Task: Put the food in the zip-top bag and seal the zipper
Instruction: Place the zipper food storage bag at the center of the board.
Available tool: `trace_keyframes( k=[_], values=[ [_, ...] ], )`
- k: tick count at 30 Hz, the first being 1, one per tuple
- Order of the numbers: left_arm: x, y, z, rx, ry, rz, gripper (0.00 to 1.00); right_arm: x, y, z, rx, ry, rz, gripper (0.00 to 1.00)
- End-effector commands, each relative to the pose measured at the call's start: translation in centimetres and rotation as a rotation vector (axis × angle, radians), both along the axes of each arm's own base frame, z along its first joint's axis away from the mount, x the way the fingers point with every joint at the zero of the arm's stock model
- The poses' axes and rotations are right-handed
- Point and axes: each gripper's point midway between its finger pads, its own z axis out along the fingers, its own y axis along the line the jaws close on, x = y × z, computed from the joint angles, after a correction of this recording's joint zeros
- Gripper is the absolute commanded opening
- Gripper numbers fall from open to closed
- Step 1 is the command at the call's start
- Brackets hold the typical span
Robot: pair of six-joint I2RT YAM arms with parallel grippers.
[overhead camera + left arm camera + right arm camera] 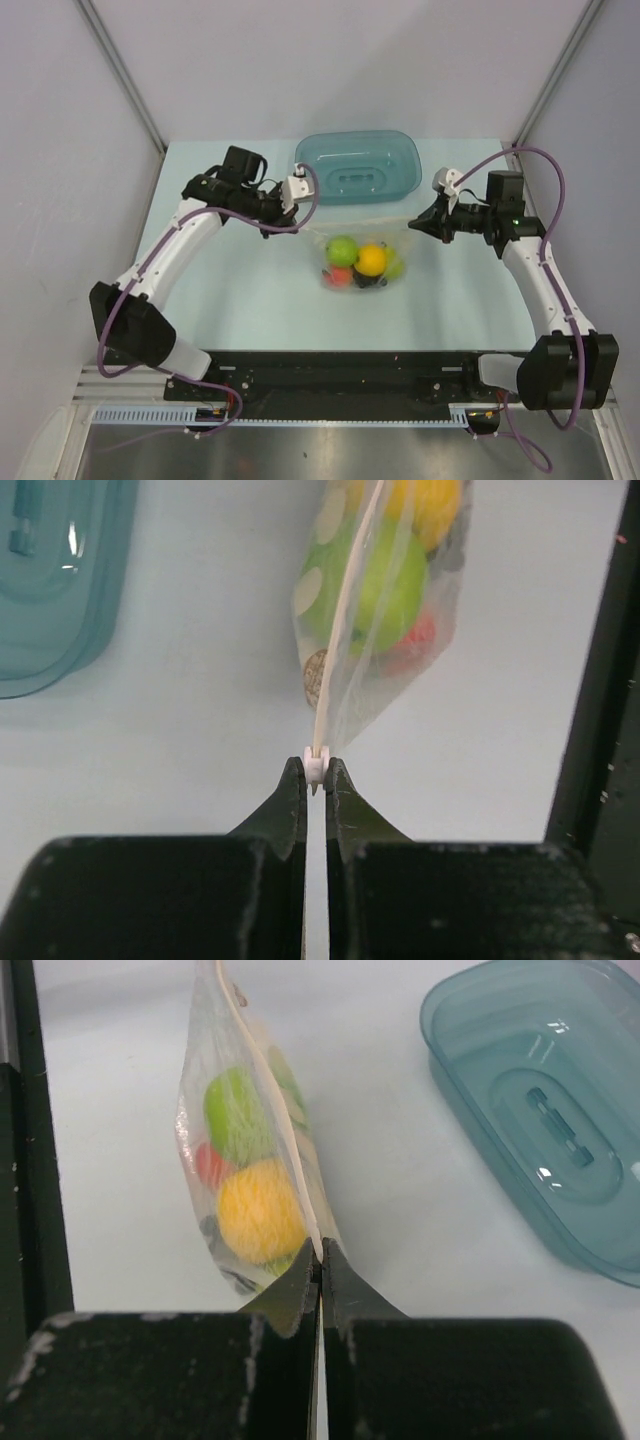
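The robot should keep its left gripper closed on the slider: the bag hangs stretched with the slider above the flat table, so that end of the bag would drop if the gripper opened now. It should first lower the gripper about 8 cm and move it about 4 cm outward, then let go of the slider.
The clear zip-top bag hangs stretched between my two grippers at mid-table. Inside it is the food: a green fruit, an orange, a red piece and dark grapes low down. My left gripper is shut on the small white slider at the left end of the zipper. The bag bulges away from it, with the green fruit showing. My right gripper is shut on the zipper's other end, beside the orange.
The teal translucent tub stands behind the bag, close to both wrists; it also shows as the tub and the tub. A black rail runs along the table's near edge.
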Motion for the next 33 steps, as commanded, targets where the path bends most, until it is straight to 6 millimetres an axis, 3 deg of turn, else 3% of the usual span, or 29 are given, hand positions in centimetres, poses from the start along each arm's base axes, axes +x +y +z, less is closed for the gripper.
trace_keyframes(
  k=[1,3,5,8,10,11,14,17,18,19,20,21,23,24,25,27,28,30,31,33],
  values=[
    [-4.8,1.1,3.4,-0.040,0.011,-0.090,0.00,-4.5,1.4,3.1,-0.007,-0.138,0.122,0.00],
    [-6.2,1.1,3.6,-0.044,0.016,-0.101,0.00,-8.0,2.6,2.4,-0.032,-0.100,0.202,0.00],
    [-8.2,1.1,4.7,-0.070,-0.007,-0.137,0.00,-10.7,3.3,3.1,-0.035,-0.110,0.249,0.00],
    [-10.6,1.4,6.0,-0.103,-0.033,-0.165,0.00,-12.6,3.8,4.2,-0.010,-0.091,0.234,0.00],
    [-11.2,1.6,6.4,-0.108,-0.032,-0.164,0.00,-12.6,4.1,5.1,0.012,-0.081,0.199,0.00],
    [-11.2,1.7,6.3,-0.102,-0.038,-0.150,0.00,-12.1,4.2,4.9,0.019,-0.051,0.170,0.00],
    [-8.8,1.6,5.3,-0.088,-0.033,-0.051,0.00,-9.7,4.1,3.9,-0.007,-0.052,0.123,0.00],
    [-3.6,1.8,3.4,-0.025,-0.071,0.096,0.00,-5.9,4.0,1.7,-0.072,-0.066,0.083,0.00],
    [-1.8,1.8,3.1,-0.010,-0.097,0.141,0.00,-4.3,4.0,0.0,-0.096,-0.034,0.072,0.00],
    [-0.8,1.7,2.6,0.000,-0.096,0.160,0.02,-3.1,3.8,-0.7,-0.114,-0.033,0.048,0.00],
    [0.7,1.4,0.6,0.028,-0.056,0.180,0.02,-1.7,4.0,-0.7,-0.106,-0.054,0.032,0.00],
    [1.9,1.1,0.2,0.024,-0.054,0.210,0.03,-0.3,4.2,-2.7,-0.117,-0.006,0.027,0.00],
    [3.6,0.5,-1.2,0.031,-0.018,0.227,0.04,1.8,4.3,-4.2,-0.133,0.002,-0.008,0.00],
    [4.6,0.0,-3.2,0.039,0.044,0.241,0.04,2.2,4.5,-4.8,-0.138,0.011,-0.006,0.00],
    [5.3,-0.3,-3.1,0.025,0.054,0.246,0.05,2.6,4.6,-6.2,-0.154,0.039,-0.003,0.00],
    [6.2,-0.5,-4.0,0.015,0.102,0.279,0.07,3.0,4.4,-7.1,-0.168,0.057,-0.019,0.00],
    [6.4,-0.9,-4.4,0.002,0.131,0.271,0.11,3.1,4.3,-7.6,-0.171,0.069,-0.020,0.03],
    [6.5,-1.3,-4.3,-0.020,0.153,0.280,0.18,3.7,4.0,-7.5,-0.166,0.078,-0.055,0.19],
    [6.5,-1.5,-3.8,-0.032,0.151,0.283,0.26,3.9,3.8,-6.9,-0.156,0.066,-0.069,0.41],
    [6.3,-1.6,-3.1,-0.042,0.160,0.286,0.38,4.5,3.3,-5.7,-0.134,0.045,-0.108,0.60]
  ],
)
